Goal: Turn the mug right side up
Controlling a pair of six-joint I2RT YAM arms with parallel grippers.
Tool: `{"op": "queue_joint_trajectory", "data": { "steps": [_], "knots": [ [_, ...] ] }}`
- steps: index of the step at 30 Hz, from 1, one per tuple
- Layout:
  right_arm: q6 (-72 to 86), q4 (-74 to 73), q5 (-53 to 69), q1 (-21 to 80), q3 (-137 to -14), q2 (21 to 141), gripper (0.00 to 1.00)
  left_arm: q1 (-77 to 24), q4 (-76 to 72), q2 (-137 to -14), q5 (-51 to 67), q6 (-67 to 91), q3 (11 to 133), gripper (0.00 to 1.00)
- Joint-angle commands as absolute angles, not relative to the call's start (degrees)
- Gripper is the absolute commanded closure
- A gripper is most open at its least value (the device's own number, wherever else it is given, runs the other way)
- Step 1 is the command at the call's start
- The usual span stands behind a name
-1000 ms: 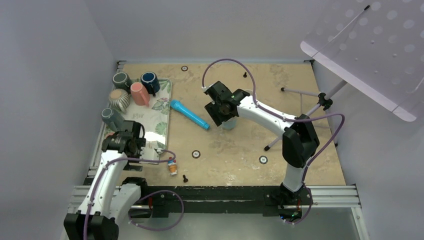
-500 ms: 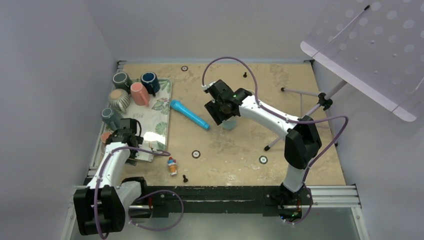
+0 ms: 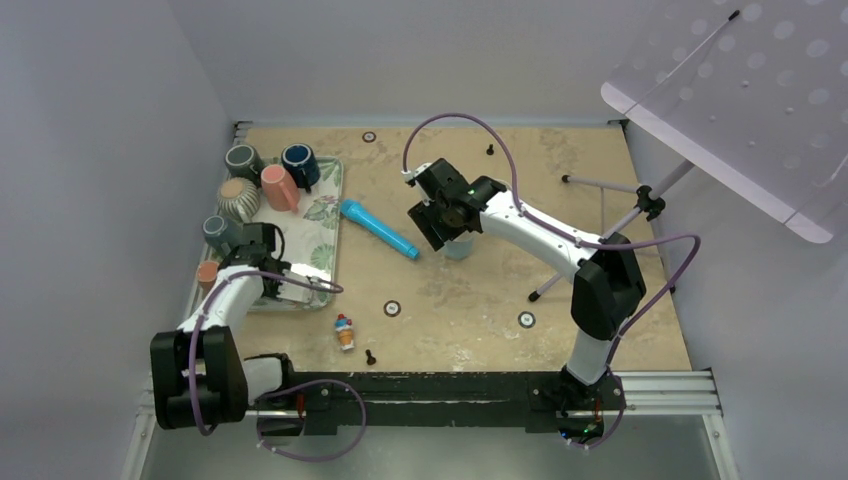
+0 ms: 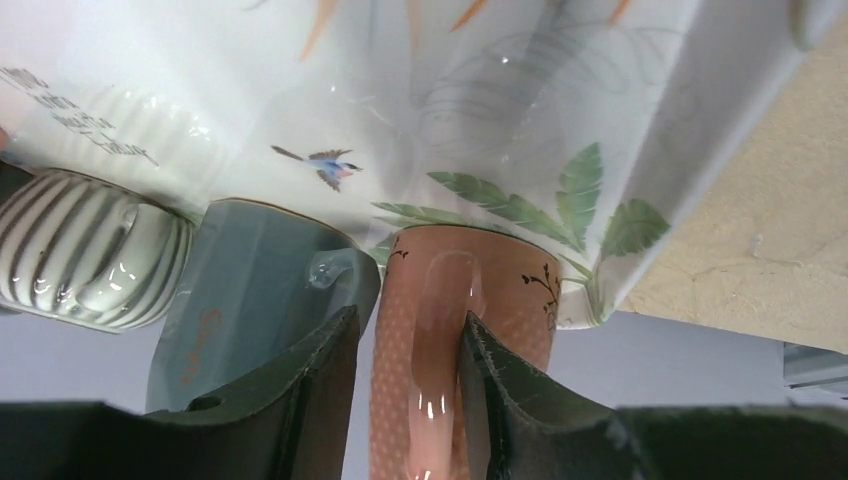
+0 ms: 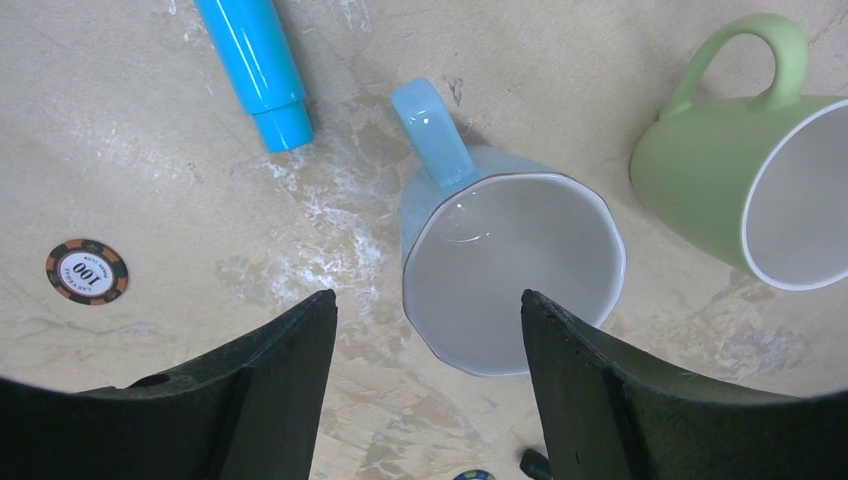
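Observation:
The right gripper will next grab the salmon mug's rim by the black flower marks, so the mug's base stays free to set upright.
A salmon dotted mug [image 4: 520, 300] with black flower marks at its rim lies at the front left edge of the leafy tray [image 4: 500, 120]. It shows as a salmon shape [image 3: 207, 272] in the top view. My left gripper [image 4: 405, 325] [image 3: 228, 264] is closing around its handle, one finger on each side. I cannot tell which way its mouth faces. My right gripper [image 5: 425, 305] [image 3: 445, 225] is open and empty. It hovers over an upright light blue mug [image 5: 510, 270] [image 3: 460, 247].
A grey-blue mug [image 4: 250, 290] and a striped mug [image 4: 80, 250] crowd the salmon one. Three more mugs stand at the tray's back [image 3: 278, 187]. A green mug [image 5: 710, 170], a blue cylinder [image 3: 378, 228], a figurine [image 3: 344, 332] and a stand [image 3: 600, 220] are on the table.
My left arm has moved back at the tray's front left edge, and the salmon mug has come into view at its tip. The right arm has barely moved.

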State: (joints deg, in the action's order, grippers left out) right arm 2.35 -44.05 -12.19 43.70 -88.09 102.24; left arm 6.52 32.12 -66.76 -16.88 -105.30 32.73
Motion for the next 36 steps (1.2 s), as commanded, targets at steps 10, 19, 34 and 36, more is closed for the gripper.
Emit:
{"op": "queue_joint_trajectory", "data": {
  "steps": [10, 19, 34, 36],
  "knots": [
    [1.52, -42.21, -12.36, 43.63, -87.43, 98.78, 0.29, 6.77, 35.87, -72.9, -21.89, -95.0, 41.87, 1.0],
    [4.34, -31.83, -12.12, 43.67, -85.22, 87.98, 0.29, 5.44, 57.2, -67.58, 0.67, -67.07, 67.27, 1.0],
    [26.85, 21.84, 28.95, 48.65, -69.3, 79.49, 0.02, 2.35, 52.56, -63.02, 45.88, -13.16, 90.95, 1.0],
    [28.0, 22.92, 29.98, 50.33, -70.78, 81.55, 0.02, 1.03, 49.75, -62.02, 46.88, -10.26, 90.43, 1.0]
  ]
}}
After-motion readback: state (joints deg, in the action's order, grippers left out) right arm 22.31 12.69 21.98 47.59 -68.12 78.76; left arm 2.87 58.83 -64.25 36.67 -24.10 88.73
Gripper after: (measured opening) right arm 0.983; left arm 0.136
